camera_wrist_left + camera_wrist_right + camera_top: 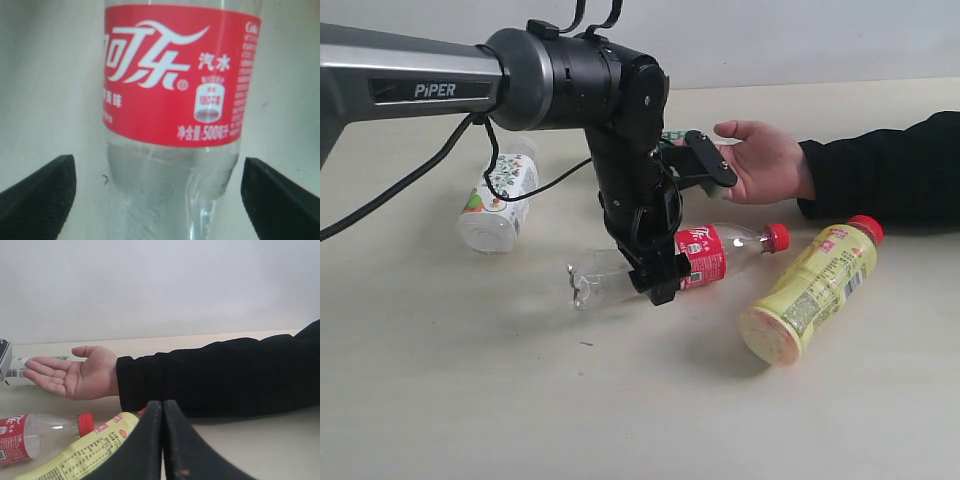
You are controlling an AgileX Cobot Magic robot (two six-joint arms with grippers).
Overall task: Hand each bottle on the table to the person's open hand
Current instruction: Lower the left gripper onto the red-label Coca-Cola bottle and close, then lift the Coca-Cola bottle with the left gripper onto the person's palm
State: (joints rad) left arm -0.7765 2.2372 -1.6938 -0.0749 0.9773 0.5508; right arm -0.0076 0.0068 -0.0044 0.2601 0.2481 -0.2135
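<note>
My left gripper closes on the bottle now, since both its fingers reach down beside the clear bottle's sides below its red label (704,256).
The clear bottle with red label and cap (705,254) (172,75) lies on its side on the table (470,400). My left gripper (658,282) (160,200) is lowered over its middle, open; both fingers (45,195) stand apart from the bottle's sides. The yellow bottle (810,290) (85,455) lies to the right. To the left lies the floral bottle (500,200). The white bottle with green label (675,137) (20,371) is mostly hidden behind my arm. The person's open hand (765,160) (75,375) rests palm up beyond the clear bottle. My right gripper (163,405) is shut and empty.
The person's black sleeve (890,170) (215,375) lies across the table at the right. My left arm's cable (410,180) hangs over the left side. A pale wall (160,285) stands behind the table's far edge.
</note>
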